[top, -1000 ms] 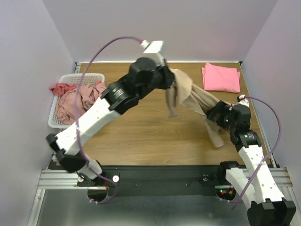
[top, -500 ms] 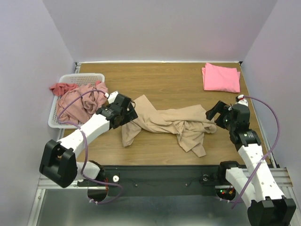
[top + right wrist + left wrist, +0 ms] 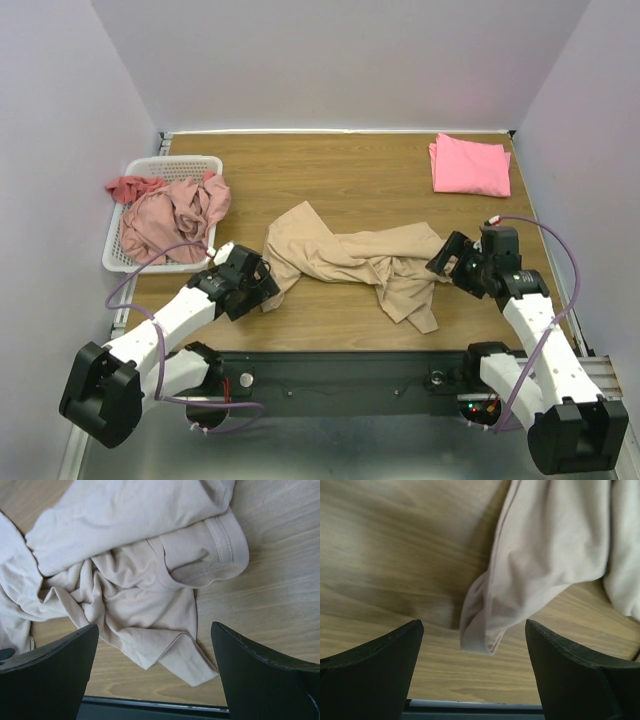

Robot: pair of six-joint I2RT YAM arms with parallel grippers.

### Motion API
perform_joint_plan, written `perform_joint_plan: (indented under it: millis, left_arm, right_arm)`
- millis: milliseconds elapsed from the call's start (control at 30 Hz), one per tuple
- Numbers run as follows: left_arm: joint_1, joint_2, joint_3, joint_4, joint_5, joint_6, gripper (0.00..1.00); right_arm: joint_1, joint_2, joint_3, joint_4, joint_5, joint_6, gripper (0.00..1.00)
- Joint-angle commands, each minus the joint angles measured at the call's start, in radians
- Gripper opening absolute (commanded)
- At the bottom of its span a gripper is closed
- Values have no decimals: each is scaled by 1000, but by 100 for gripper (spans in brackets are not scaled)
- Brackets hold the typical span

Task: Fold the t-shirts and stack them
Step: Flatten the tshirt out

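Note:
My right gripper is to grab the tan t-shirt's folded corner nearest the table's front edge next. Then it can stretch the t-shirt open for folding.
A large tan t-shirt (image 3: pixel 350 260) lies crumpled across the middle of the table. My left gripper (image 3: pixel 262 285) stands open just off the shirt's left end, and in the left wrist view a rolled tip of the tan cloth (image 3: pixel 485 630) lies loose between the fingers of the left gripper (image 3: pixel 472 627). My right gripper (image 3: pixel 445 262) is open at the shirt's right end, and in the right wrist view the right gripper (image 3: pixel 154 627) hovers over the tan shirt's (image 3: pixel 125 555) collar and a folded corner. A bright pink t-shirt (image 3: pixel 470 165) lies folded at the back right.
A white mesh basket (image 3: pixel 165 165) at the back left holds a dusty-pink shirt (image 3: pixel 175 215) and a salmon-red one (image 3: pixel 130 187) hanging over its rim. Walls close in on three sides. The table's front edge runs right below both grippers.
The left gripper came down from high above the table, opened and let go of the tan t-shirt, then drew back to the near left. The shirt now lies on the table.

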Motion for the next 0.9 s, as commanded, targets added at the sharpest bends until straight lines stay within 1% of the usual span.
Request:
perform_joint_plan:
  millis: [0,33,67,100,133,167,200,233,267,300,367,500,567,600,633,667,700,733,800,833,867]
  left_arm:
    - [-5,-19,-28,12,20,-50,95]
    - [-5,-6,-36,12,14,-53,95]
    - [-5,1,-48,18,15,-56,92]
    - [-6,16,-59,48,35,-53,81]
    - [-5,23,-59,67,49,-46,74]
    - [-5,30,-65,84,66,-41,63]
    - [-5,37,-67,114,93,-38,48]
    - [-5,44,-68,124,101,-33,21]
    - [-5,44,-65,124,101,-33,6]
    - [-5,41,-62,121,98,-39,0]
    - [-6,12,-53,115,78,-33,0]
    - [-5,-16,-36,112,46,-26,0]
    - [-5,-9,-24,121,29,-16,0]
    - [-5,0,-16,124,28,-12,0]
    - [-5,21,-10,125,18,-10,0]
    - [-5,33,-1,128,15,-7,0]
    - [-5,44,2,131,14,0,0]
    - [-3,67,10,141,15,5,0]
    - [-3,89,10,154,24,19,0]
    - [-3,108,17,161,32,27,0]
    - [-3,116,19,159,34,27,0]
  right_arm:
    - [0,22,7,-25,-39,3,100]
    - [1,23,4,-24,-36,9,100]
    - [0,22,2,-22,-47,12,100]
    - [0,20,3,-22,-50,15,100]
    - [0,16,3,-24,-49,18,100]
    - [1,14,3,-25,-46,23,100]
    - [0,10,3,-30,-46,26,100]
    - [0,0,5,-52,-44,29,100]
    - [0,-4,8,-53,-44,29,100]
    - [0,-7,14,-91,-39,24,100]
    - [0,-9,36,-158,-35,35,100]
    - [4,3,16,-209,-44,34,100]
    - [36,26,-7,-221,-24,56,100]
    - [65,28,-12,-214,-15,76,100]
    - [140,29,-16,-208,8,108,100]
    - [188,37,-16,-205,49,141,100]
    - [238,64,-13,-200,135,193,100]
    - [330,87,-9,-205,186,219,100]
    - [403,132,-6,-203,282,273,100]
    - [446,175,-1,-206,301,288,100]
    - [460,187,0,-209,316,302,100]
